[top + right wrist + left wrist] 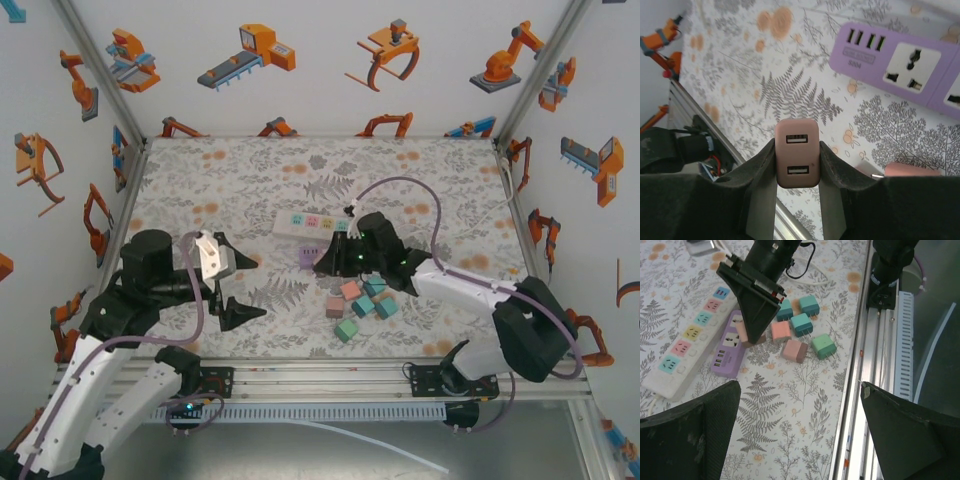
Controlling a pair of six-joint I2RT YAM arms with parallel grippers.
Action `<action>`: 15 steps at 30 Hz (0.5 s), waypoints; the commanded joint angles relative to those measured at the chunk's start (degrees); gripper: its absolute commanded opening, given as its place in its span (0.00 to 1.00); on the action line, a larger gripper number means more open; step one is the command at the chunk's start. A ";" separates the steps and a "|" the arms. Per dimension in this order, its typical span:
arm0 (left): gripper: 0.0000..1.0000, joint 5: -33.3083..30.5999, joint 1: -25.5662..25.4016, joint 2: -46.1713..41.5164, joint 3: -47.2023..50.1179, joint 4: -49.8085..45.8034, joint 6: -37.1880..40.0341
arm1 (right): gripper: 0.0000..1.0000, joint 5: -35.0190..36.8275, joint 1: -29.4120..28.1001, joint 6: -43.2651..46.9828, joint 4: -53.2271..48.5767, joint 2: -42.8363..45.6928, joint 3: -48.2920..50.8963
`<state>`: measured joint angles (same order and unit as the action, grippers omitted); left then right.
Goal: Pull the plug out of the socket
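Note:
My right gripper keeps holding my pink plug [796, 162] for now: the plug is well above the table and would fall from too high if I opened. I should lower it about 8 cm first, then let go.
My right gripper [797, 146] is shut on a pink two-port plug [796, 162], held clear above the patterned table. The purple socket [900, 64] lies flat to the upper right of it, its outlets bare. From the left wrist view, the right gripper [754, 322] hangs over the purple socket [726, 351] with the pink plug [746, 336] at its tips. In the top view the right gripper [328, 262] sits just right of the socket [306, 256]. My left gripper [234, 282] is open and holds nothing, left of the socket; its fingers [700, 425] frame bare table.
A white power strip [687, 342] with coloured outlets lies beside the purple socket. Several loose plugs, teal [801, 324], pink [794, 351] and green [823, 346], are scattered right of it. The aluminium rail [860, 390] marks the table's near edge. A cable [400, 185] loops at the back.

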<state>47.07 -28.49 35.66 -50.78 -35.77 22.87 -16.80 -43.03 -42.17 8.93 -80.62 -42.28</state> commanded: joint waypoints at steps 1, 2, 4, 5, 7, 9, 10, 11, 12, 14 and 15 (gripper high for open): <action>0.97 -2.11 -1.37 0.61 -1.50 -2.67 4.73 | 0.12 3.74 -1.31 0.30 2.55 -1.60 1.70; 0.98 -3.42 -1.66 0.89 -1.66 -2.99 4.94 | 0.12 4.12 -1.53 0.12 3.17 -2.22 2.21; 0.98 -6.00 -2.36 1.72 -2.18 -3.66 5.16 | 0.12 3.80 -1.70 -0.33 4.55 -3.88 2.97; 0.99 -6.82 -2.70 2.14 -2.46 -3.93 5.08 | 0.12 3.71 -1.75 -0.41 4.78 -4.58 3.03; 0.99 -8.50 -3.30 3.06 -3.00 -4.20 4.59 | 0.12 3.79 -1.91 -0.39 5.03 -5.94 3.04; 0.99 -10.22 -4.00 3.66 -3.22 -4.39 4.12 | 0.12 3.80 -2.04 -0.53 5.39 -7.20 3.08; 0.99 -10.77 -4.24 3.88 -3.27 -4.54 4.16 | 0.13 3.71 -2.02 -0.62 5.48 -7.79 3.08; 0.99 -11.29 -4.59 4.09 -3.27 -4.78 4.27 | 0.14 3.64 -2.11 -0.66 5.42 -8.28 2.99; 0.98 -11.68 -4.87 4.32 -3.27 -4.92 4.28 | 0.16 3.54 -2.14 -0.73 5.40 -8.69 2.99; 0.97 -12.29 -5.41 4.59 -3.18 -5.42 4.56 | 0.21 3.57 -2.23 -0.80 5.18 -9.16 3.07; 0.97 -12.64 -5.65 4.83 -3.18 -5.82 4.67 | 0.25 3.69 -2.22 -0.81 4.84 -9.16 3.08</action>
<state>36.10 -33.41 40.27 -52.51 -39.46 25.98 -14.02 -44.75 -42.26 11.53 -89.38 -39.35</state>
